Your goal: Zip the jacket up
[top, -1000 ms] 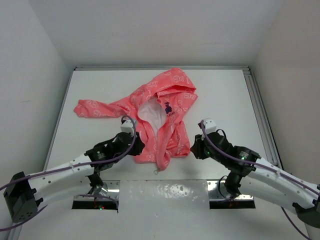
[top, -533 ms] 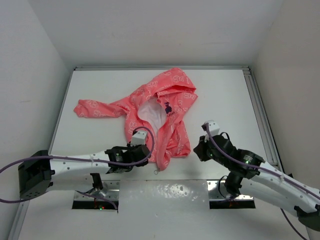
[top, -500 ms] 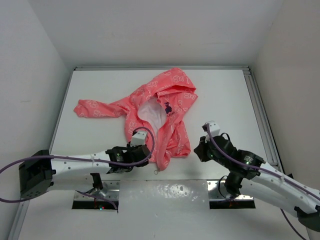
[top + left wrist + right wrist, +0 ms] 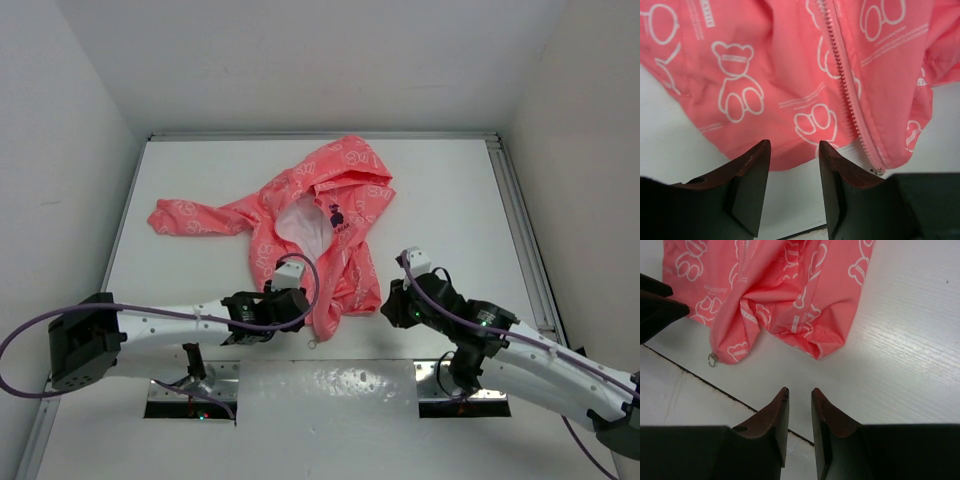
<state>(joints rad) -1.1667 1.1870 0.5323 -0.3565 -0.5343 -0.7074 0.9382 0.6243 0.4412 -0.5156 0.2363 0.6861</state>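
The jacket's bottom hem (image 4: 794, 163) is flat on the tabletop below my open fingers, so my left gripper would miss it if I closed now. I need to first lower my left gripper.
The coral-pink hooded jacket (image 4: 330, 215) lies flat on the white table, hood far, hem near, one sleeve stretched left. Its front shows white lining; the zipper (image 4: 844, 82) runs down to a metal pull ring (image 4: 313, 346) at the hem, also in the right wrist view (image 4: 713, 358). My left gripper (image 4: 287, 303) is open and empty at the near left hem; in its wrist view (image 4: 792, 146) the hem lies just beyond the fingertips. My right gripper (image 4: 393, 302) is slightly open and empty, just right of the hem; its fingertips (image 4: 784, 391) hover over bare table near the jacket (image 4: 770, 285).
A shiny metal strip (image 4: 330, 385) and a seam (image 4: 740, 399) run along the table's near edge. White walls enclose the table; a rail (image 4: 520, 220) lines its right side. A left finger (image 4: 657, 307) shows at the right wrist view's left edge.
My left gripper has moved right and nearer, from the jacket's left side to its bottom hem. My right gripper has shifted slightly left toward the hem. The jacket has not moved.
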